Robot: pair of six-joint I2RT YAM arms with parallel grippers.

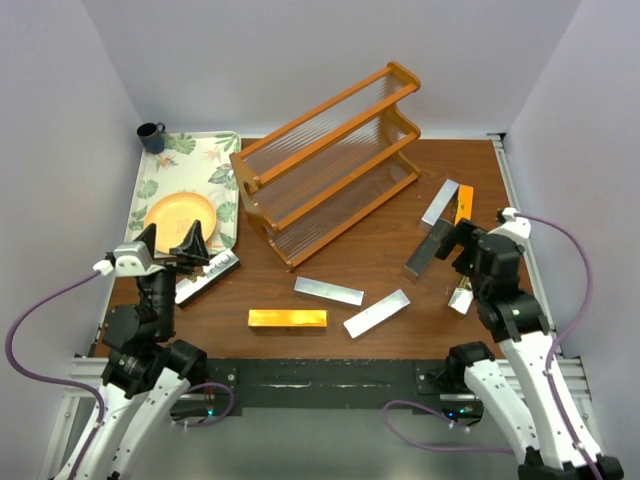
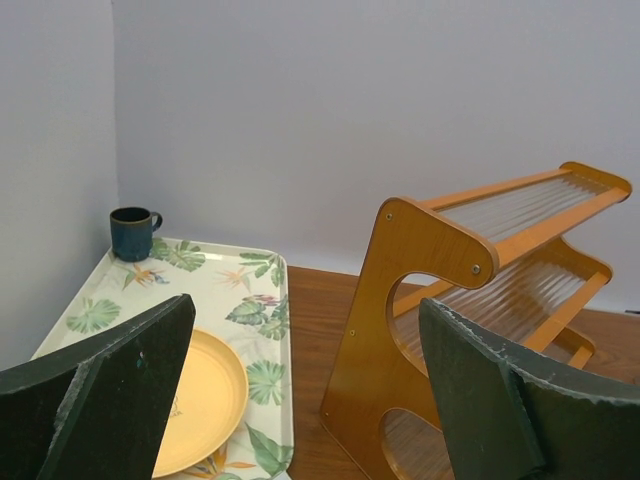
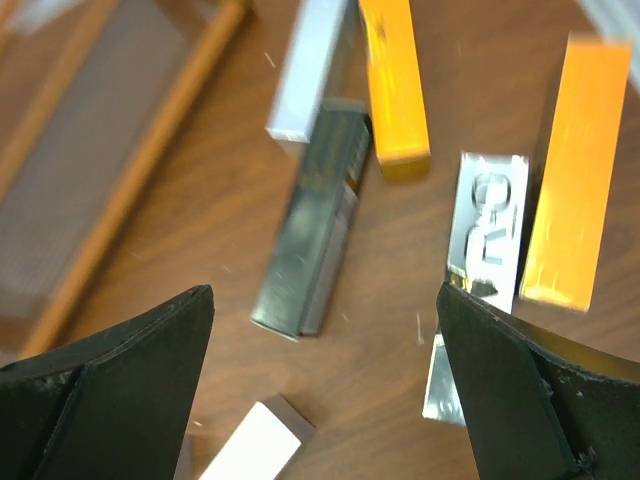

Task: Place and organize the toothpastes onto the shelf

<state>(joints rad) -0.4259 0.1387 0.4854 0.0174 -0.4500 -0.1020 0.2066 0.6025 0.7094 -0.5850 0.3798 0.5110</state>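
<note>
I should use my right gripper to grab the dark grey toothpaste carton by its near end point(image 1: 415, 268). The carton's far end then stays free to slide onto the shelf point(image 1: 330, 160).
The orange-brown shelf point(image 1: 330, 160) stands slanted at the back centre with nothing on its tiers; it also shows in the left wrist view point(image 2: 420, 300). An orange-gold toothpaste point(image 1: 288, 318) and two silver ones point(image 1: 329, 290) point(image 1: 377, 313) lie on the table at the front centre. A silver carton point(image 1: 207, 276) lies below my left gripper point(image 1: 172, 243), which is open and empty above the tray's near edge. My right gripper point(image 1: 452, 243) is open and empty above a dark grey carton point(image 3: 312, 230), with silver point(image 3: 308, 65), orange point(image 3: 395, 80) point(image 3: 575, 170) and lettered silver point(image 3: 487, 225) cartons around it.
A floral tray point(image 1: 222, 150) at the back left holds a yellow plate point(image 1: 180, 213). A dark blue mug point(image 1: 151, 135) stands at the tray's far corner. White walls close in on the left, back and right.
</note>
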